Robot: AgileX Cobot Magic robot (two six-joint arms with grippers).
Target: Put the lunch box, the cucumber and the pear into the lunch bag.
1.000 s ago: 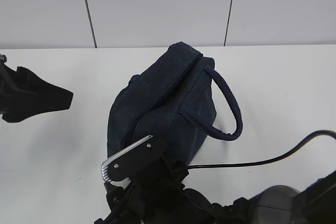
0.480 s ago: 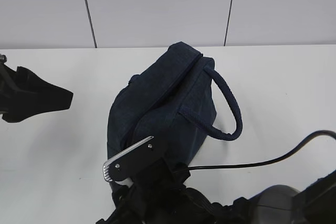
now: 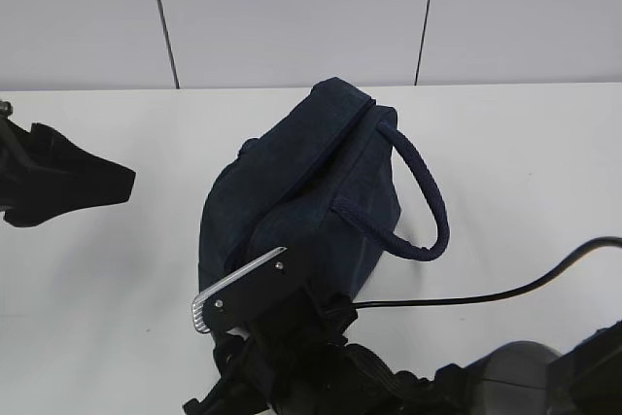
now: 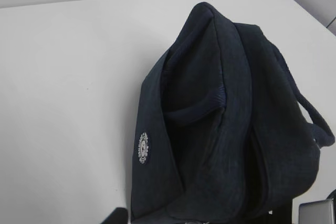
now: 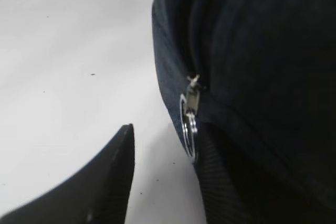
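The right gripper grabs the zipper by the thin metal ring pull [image 5: 188, 127] next, to close the lunch bag [image 5: 262, 66], which is still open along the top.
The dark navy lunch bag [image 3: 311, 191] lies on the white table, one loop handle [image 3: 428, 201] sticking out to the right. It fills the left wrist view [image 4: 220, 119], where it looks open along the top. My right gripper [image 5: 163, 182] is open at the bag's near end [image 5: 252, 40]. The metal ring pull [image 5: 189, 121] hangs just by its right finger's ribbed pad [image 5: 220, 182], between the jaws. My left gripper [image 3: 121, 184] hovers off to the bag's left, apart from it; only one fingertip [image 4: 118, 216] shows. The lunch box, cucumber and pear are out of view.
The right arm [image 3: 292, 347] with its silver plate [image 3: 238, 291] and a black cable [image 3: 466, 300] lie across the table's front. A grey panelled wall [image 3: 292, 17] runs behind the table.
The right arm has edged slightly further in at the bag's near end. The bag and the left gripper have stayed where they were.
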